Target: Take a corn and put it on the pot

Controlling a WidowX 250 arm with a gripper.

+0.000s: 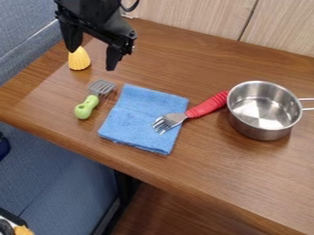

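Note:
My gripper is going to grab the corn (79, 59) by its rounded sides next, to put it in the steel pot.
The black gripper (92, 60) hangs at the upper left of the camera view with its two fingers spread apart. The yellow corn (79, 59) stands upright on the table, tip up, near the left fingertip and partly behind it; whether they touch I cannot tell. On the right side of the table sits a steel pot (265, 127), its inside bare, with its handle toward the right edge.
A blue cloth (133, 120) lies mid-table, with the tines of a red-handled fork (209, 105) resting on it. Left of the cloth is a small green-handled spatula (86, 107). A wooden panel (202, 16) borders the table (202, 176) at the back.

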